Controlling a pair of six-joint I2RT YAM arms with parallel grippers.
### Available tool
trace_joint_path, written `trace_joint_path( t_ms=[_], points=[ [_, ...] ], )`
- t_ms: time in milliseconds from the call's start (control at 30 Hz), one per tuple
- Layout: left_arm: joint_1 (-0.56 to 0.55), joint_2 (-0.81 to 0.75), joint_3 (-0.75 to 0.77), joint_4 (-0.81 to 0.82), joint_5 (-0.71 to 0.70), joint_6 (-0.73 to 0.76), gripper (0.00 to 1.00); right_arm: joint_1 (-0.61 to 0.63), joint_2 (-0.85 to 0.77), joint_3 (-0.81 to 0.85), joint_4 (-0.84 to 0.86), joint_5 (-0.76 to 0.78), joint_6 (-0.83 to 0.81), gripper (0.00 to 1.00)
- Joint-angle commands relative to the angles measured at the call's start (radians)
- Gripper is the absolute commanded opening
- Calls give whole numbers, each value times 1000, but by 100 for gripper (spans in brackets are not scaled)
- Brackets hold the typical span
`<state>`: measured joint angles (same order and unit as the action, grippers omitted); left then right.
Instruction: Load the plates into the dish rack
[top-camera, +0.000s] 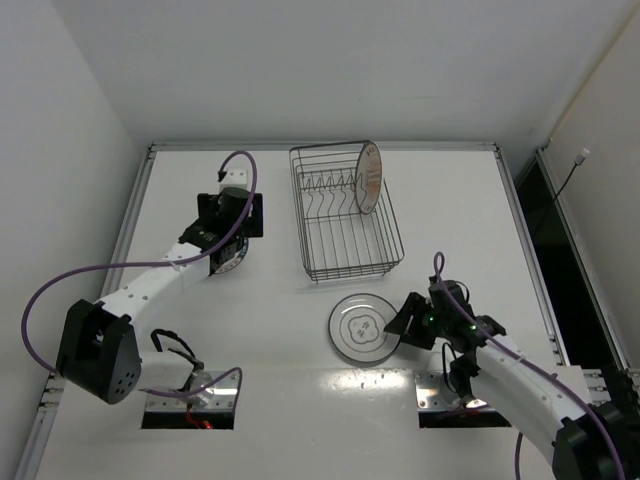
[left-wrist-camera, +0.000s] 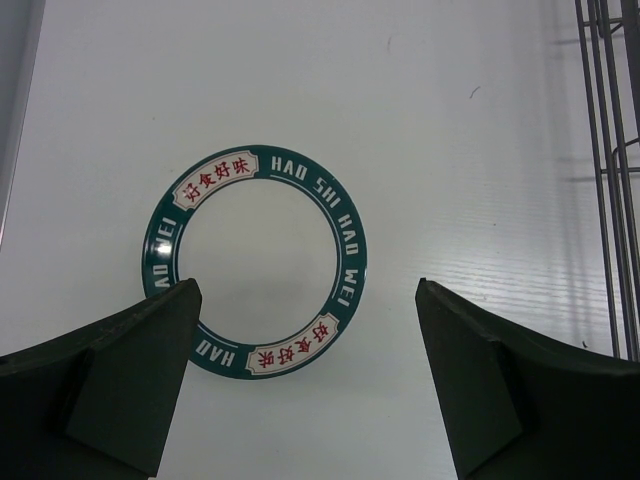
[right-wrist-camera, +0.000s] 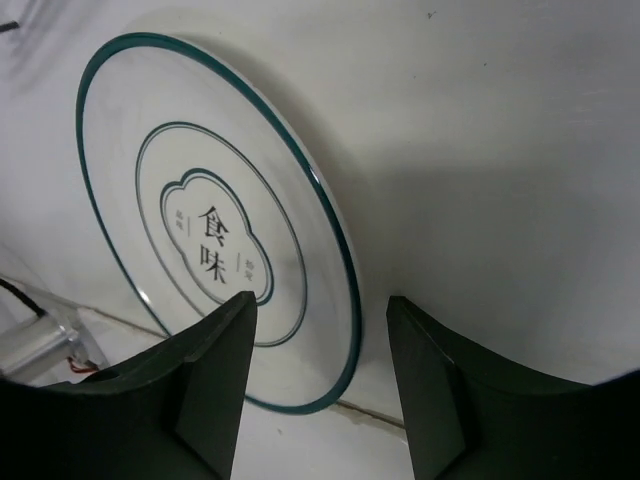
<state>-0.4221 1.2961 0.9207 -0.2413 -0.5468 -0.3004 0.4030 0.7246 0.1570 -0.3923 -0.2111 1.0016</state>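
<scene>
The grey-ringed plate's rim (top-camera: 396, 329) (right-wrist-camera: 353, 316) runs down past my right gripper's fingers, between them, and closing now would catch it, so it is time to close.
The black wire dish rack (top-camera: 345, 240) stands at the table's middle back; its wires show at the right edge of the left wrist view (left-wrist-camera: 605, 150). The orange-patterned plate (top-camera: 369, 178) stands upright in its far right end. The dark-rimmed plate (left-wrist-camera: 260, 250) lies flat on the table, partly hidden under the left wrist in the top view (top-camera: 228, 262). My left gripper (left-wrist-camera: 306, 290) (top-camera: 238, 218) hovers over it, open and empty. The grey-ringed plate (top-camera: 360, 328) (right-wrist-camera: 215, 240) lies flat in front of the rack. My right gripper (right-wrist-camera: 318, 300) (top-camera: 408, 322) is open, its jaws straddling that plate's right rim.
Metal rails run along the table's left edge (top-camera: 128, 225) and right edge (top-camera: 520, 230). Two cut-outs with wiring sit at the near edge (top-camera: 190, 395) (top-camera: 455, 400). Purple cables loop off both arms (top-camera: 60, 280). White walls close in the back and sides.
</scene>
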Motion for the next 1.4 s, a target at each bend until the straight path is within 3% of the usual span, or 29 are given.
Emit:
trace_joint_path(
  t_ms=[0, 100, 167, 267, 300, 367, 533, 633, 867, 1000, 1133, 1333, 1367],
  points=[
    [0, -8, 27, 17, -10, 1, 87, -3, -20, -51, 29, -4, 80, 52],
    [0, -8, 27, 17, -10, 1, 87, -3, -30, -96, 59, -14, 95, 50],
    [0, -8, 27, 17, -10, 1, 87, -3, -39, -118, 69, -24, 106, 43],
    [0, -8, 27, 17, -10, 1, 87, -3, -50, -128, 69, -24, 115, 22],
    [0, -8, 27, 17, -10, 1, 87, -3, -63, -128, 47, -5, 115, 10],
    [0, -8, 27, 17, -10, 1, 87, -3, -98, -87, 1, 19, 115, 0],
    [0, -8, 27, 8, -10, 1, 87, 17, -198, 51, -187, 116, 63, 0],
    [0, -8, 27, 8, -10, 1, 87, 17, -220, 218, -314, 171, 40, 0],
    [0, -17, 27, 8, -10, 1, 87, 39, -226, 516, -422, 261, -23, 0],
    [0, -17, 27, 8, -10, 1, 87, 48, -107, 732, -422, 432, -115, 0],
    [0, -17, 27, 8, -10, 1, 87, 57, 108, 970, -314, 579, -237, 0],
    [0, -17, 27, 8, -19, 1, 87, 108, 607, 1333, -152, 784, -463, 0],
    [0, -17, 27, 8, -19, 1, 87, 108, 608, 1334, -152, 812, -463, 0]
  ],
)
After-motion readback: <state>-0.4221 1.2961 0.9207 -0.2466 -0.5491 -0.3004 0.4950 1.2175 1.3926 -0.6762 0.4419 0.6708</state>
